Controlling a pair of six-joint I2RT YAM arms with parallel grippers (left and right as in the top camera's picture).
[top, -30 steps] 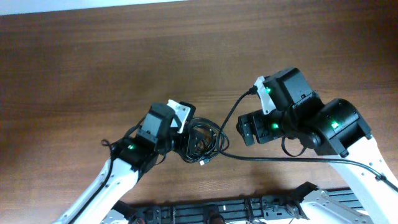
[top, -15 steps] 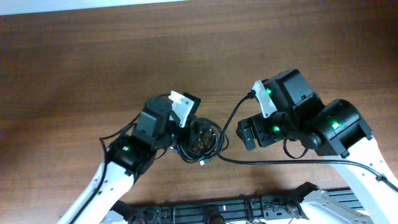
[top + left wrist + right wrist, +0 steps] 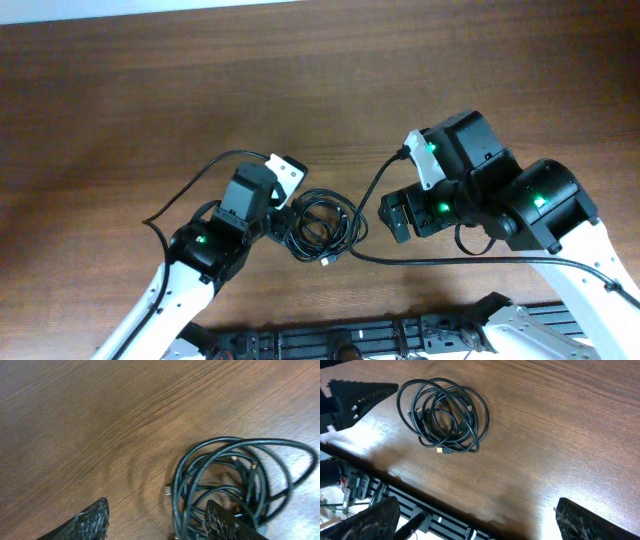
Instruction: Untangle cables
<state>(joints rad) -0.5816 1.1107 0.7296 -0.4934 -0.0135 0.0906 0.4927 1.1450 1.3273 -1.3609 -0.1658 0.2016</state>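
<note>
The left gripper grabs the cables' outer loops at the bundle's edge next, leaving the rest for my right gripper to untangle.
The cables are thin black cords with small metal-tipped plugs, lying in one coiled bundle on the wooden table between the two arms. My left gripper is at the bundle's left edge. In the left wrist view it is open: one finger is over the coil's loops, the other over bare wood. My right gripper is open and empty, to the right of the bundle. In the right wrist view its fingers are well apart from the coil.
A thicker black robot cable runs over the table from the right arm to near the bundle's lower right. A black rail lines the table's front edge, also seen in the right wrist view. The left arm's own cable loops out left.
My left gripper has shifted a little to the left and its arm cable has swung out to the left. More of the coil shows. The coil and the right arm have hardly moved.
</note>
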